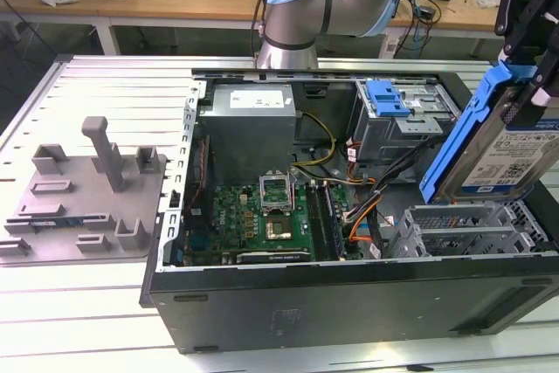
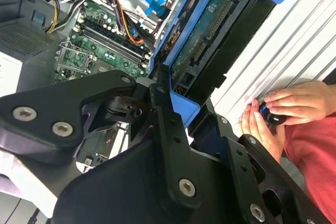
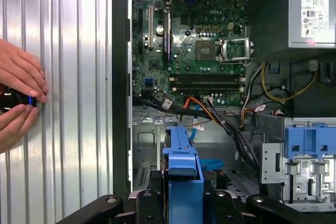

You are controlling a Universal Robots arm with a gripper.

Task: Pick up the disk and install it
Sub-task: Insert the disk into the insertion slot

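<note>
The disk's lower edge hangs tilted above the metal drive cage in the exterior view, so my gripper keeps holding the disk until it is lower.
The disk, a silvery hard drive with a white-and-blue label in a blue carrier bracket, hangs tilted in the air at the exterior view's right, over the open computer case. My black gripper is shut on its upper end. Below the disk sits an empty metal drive cage. In the second wrist view the disk shows its underside and connector, with my gripper clamped on the blue frame. The first wrist view sees the carrier edge-on above the cage, between the fingers.
Inside the case are a motherboard, a power supply, cable bundles and a second metal drive bay with a blue latch. A grey fixture plate lies left of the case. A person's hands rest on the ribbed table.
</note>
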